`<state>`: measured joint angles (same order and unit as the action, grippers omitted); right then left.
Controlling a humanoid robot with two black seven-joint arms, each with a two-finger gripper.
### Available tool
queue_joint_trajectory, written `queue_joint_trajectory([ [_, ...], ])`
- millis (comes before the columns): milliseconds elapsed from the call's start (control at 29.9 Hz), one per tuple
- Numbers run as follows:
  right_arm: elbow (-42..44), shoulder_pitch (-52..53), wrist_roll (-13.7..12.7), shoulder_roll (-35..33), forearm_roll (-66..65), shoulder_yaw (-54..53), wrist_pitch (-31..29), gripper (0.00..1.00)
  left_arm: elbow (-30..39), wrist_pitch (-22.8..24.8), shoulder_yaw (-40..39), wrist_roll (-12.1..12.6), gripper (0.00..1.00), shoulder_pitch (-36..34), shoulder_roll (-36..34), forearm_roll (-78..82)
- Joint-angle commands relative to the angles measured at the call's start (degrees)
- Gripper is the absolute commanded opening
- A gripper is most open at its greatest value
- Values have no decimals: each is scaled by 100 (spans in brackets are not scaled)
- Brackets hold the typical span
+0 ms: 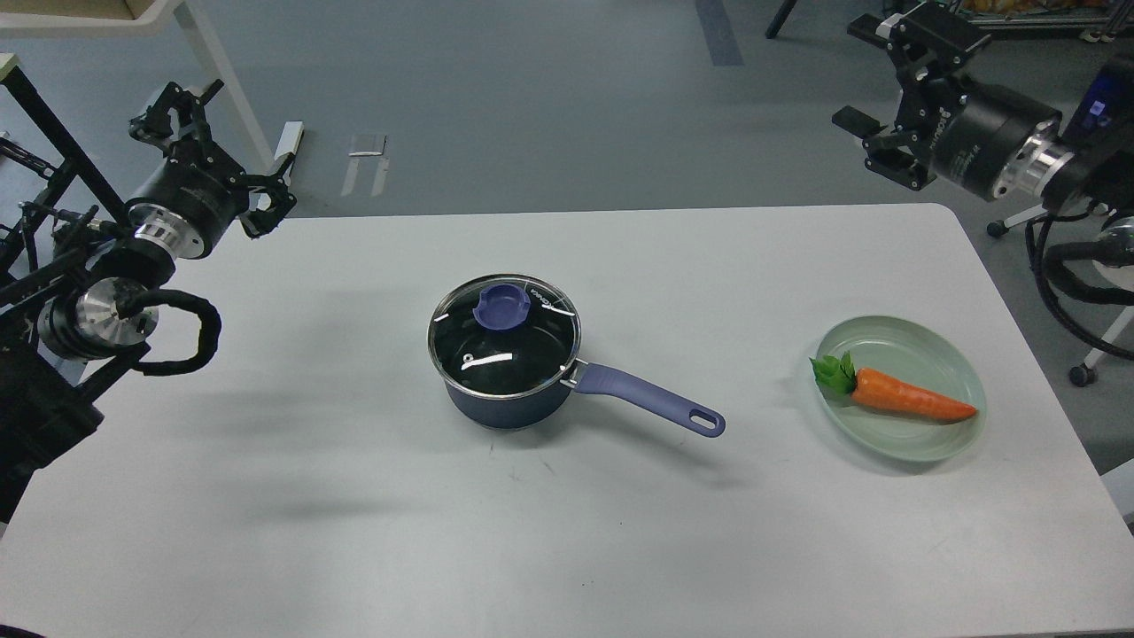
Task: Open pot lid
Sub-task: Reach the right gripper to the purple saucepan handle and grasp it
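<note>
The dark blue pot [505, 394] needs to be opened, so my left gripper needs to pick up the glass lid by its purple knob next.
A dark blue pot [505, 394] stands mid-table with its glass lid [503, 335] on, a blue knob [501, 307] on top, and a blue handle [651, 399] pointing right and toward me. My left gripper [217, 146] is open and empty, high above the table's far left corner, far from the pot. My right gripper [886, 84] is open and empty, raised beyond the table's far right edge, fingers pointing left.
A pale green plate [930, 341] with an orange carrot [908, 399] sits at the right of the white table [354, 496]. A black frame [44, 151] and a white table leg [226, 80] stand at the far left.
</note>
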<state>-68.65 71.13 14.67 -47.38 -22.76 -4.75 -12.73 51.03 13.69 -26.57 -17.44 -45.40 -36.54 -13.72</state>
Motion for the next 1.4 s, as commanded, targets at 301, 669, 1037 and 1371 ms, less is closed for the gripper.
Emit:
queue_joint_trajectory([
  [301, -755, 1957, 80, 1168, -2855, 2908, 104, 99, 91, 90, 11, 83, 100, -4, -47, 10],
  [669, -624, 2133, 80, 2874, -4527, 4333, 684, 95, 135, 125, 12, 92, 100, -12, -73, 10],
  [1037, -589, 2159, 71, 3410, -4606, 4764, 675, 76, 372, 116, 12, 92, 100, -4, -170, 63],
  [1371, -518, 2203, 71, 3499, -4676, 4958, 667, 49, 653, 64, 11, 92, 100, -74, -293, 89],
])
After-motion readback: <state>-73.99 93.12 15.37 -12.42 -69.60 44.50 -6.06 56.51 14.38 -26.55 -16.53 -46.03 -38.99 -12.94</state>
